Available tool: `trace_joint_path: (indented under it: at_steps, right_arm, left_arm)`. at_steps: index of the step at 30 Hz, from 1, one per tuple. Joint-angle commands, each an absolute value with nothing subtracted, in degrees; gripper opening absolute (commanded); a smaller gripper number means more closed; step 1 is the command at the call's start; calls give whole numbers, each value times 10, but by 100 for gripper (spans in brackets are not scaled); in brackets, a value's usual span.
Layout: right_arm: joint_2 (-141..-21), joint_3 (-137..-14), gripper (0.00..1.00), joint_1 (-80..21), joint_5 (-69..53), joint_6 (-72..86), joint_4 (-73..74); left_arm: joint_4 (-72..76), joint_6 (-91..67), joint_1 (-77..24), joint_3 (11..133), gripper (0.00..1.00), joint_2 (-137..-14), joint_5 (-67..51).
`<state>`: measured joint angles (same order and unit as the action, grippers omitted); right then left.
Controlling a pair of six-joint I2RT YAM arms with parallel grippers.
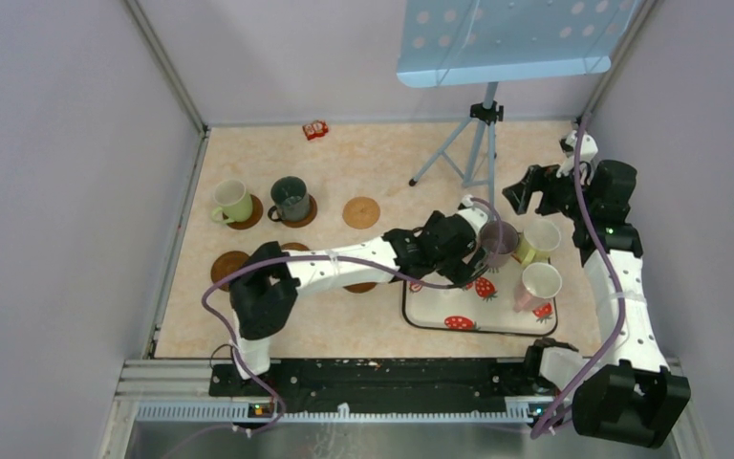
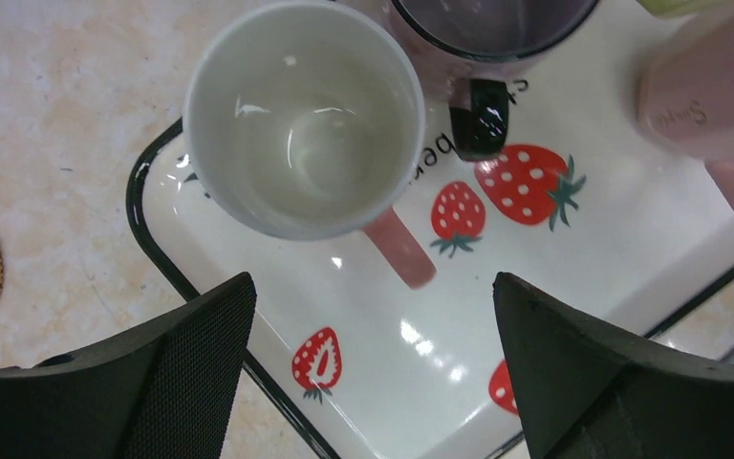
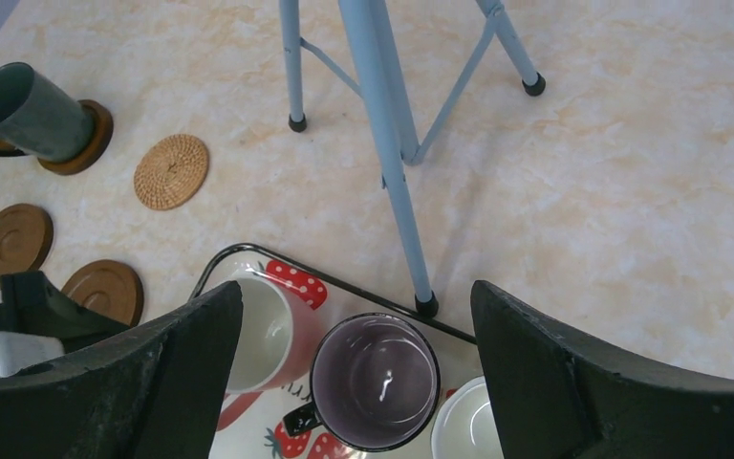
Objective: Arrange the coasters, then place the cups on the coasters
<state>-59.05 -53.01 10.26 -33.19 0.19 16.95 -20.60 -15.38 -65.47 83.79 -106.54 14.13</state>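
Observation:
My left gripper should move about 5 cm down and about 4 cm outward toward the pink cup's handle, then close on the handle, since it is too early to close while my fingers stop short.
On the strawberry-print tray (image 1: 440,311) stand a mauve cup (image 1: 499,241), a yellow-green cup (image 1: 538,241) and a light pink cup (image 1: 539,285). My left gripper (image 2: 373,282) hangs open over the tray, just short of a pink cup (image 2: 304,124) with its handle pointing between the fingers. My right gripper (image 3: 356,287) is open above the mauve cup (image 3: 375,381), holding nothing. At the far left a pale green cup (image 1: 232,201) and a dark green cup (image 1: 290,198) each stand on a coaster. A tan woven coaster (image 1: 361,212) and a dark coaster (image 1: 230,266) lie bare; my left arm partly covers two more.
A blue tripod (image 1: 473,143) carrying a perforated blue board (image 1: 511,38) stands at the back, one foot close to the tray's far rim (image 3: 344,287). A small red object (image 1: 315,130) lies by the back wall. Walls close in the left and right sides.

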Motion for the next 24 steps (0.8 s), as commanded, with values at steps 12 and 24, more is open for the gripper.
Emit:
trace_joint_path:
  at_steps: [12, 24]
  right_arm:
    - [-565, -540, 88, 115, -337, -12, 142]
    - [-562, -535, 88, 115, -345, -24, 144]
  left_arm:
    - [-198, -166, -626, 853, 88, -1099, 177]
    - [-190, -106, -605, 849, 69, -1091, 44]
